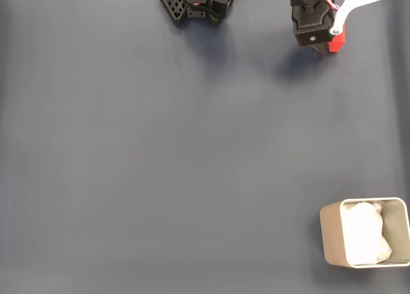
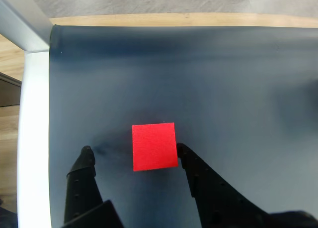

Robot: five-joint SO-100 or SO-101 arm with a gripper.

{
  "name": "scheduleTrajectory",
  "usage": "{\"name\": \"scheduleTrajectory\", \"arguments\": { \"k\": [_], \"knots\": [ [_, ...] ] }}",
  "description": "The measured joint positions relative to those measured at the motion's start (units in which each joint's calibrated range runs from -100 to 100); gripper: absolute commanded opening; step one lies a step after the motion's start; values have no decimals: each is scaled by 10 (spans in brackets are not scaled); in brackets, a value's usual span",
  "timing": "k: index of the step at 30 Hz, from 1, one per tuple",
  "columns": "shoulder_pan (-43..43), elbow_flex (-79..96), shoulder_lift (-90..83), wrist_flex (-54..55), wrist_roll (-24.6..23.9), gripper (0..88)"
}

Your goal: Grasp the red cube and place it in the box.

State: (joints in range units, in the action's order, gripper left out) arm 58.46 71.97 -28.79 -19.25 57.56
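The red cube (image 1: 337,39) needs to drop into the beige box, so my gripper will next grab the cube by its opposite sides.
The red cube (image 2: 154,146) lies flat on the dark mat, between my two black fingers in the wrist view. My gripper (image 2: 135,150) is open around it: the right fingertip (image 2: 183,149) is at the cube's lower right corner, while the left fingertip (image 2: 87,152) stands well clear of it. From the fixed view, the gripper (image 1: 328,45) is at the top right, low over the red cube (image 1: 337,39), which is partly hidden by it. The beige box (image 1: 329,233) with its white lining sits at the bottom right corner, far from the gripper.
The arm's black base (image 1: 195,2) stands at the top centre of the dark mat (image 1: 160,153). In the wrist view the mat's edge, a white frame (image 2: 32,138) and a wooden surface (image 2: 164,19) lie close beyond the cube.
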Motion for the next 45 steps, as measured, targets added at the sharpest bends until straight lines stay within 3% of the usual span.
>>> {"name": "scheduleTrajectory", "arguments": {
  "k": [16, 26, 45],
  "knots": [
    [7, 3, 0, 18, -7, 365],
    [10, 3, 0, 21, -14, 229],
    [13, 3, 0, 18, -11, 103]
  ]
}}
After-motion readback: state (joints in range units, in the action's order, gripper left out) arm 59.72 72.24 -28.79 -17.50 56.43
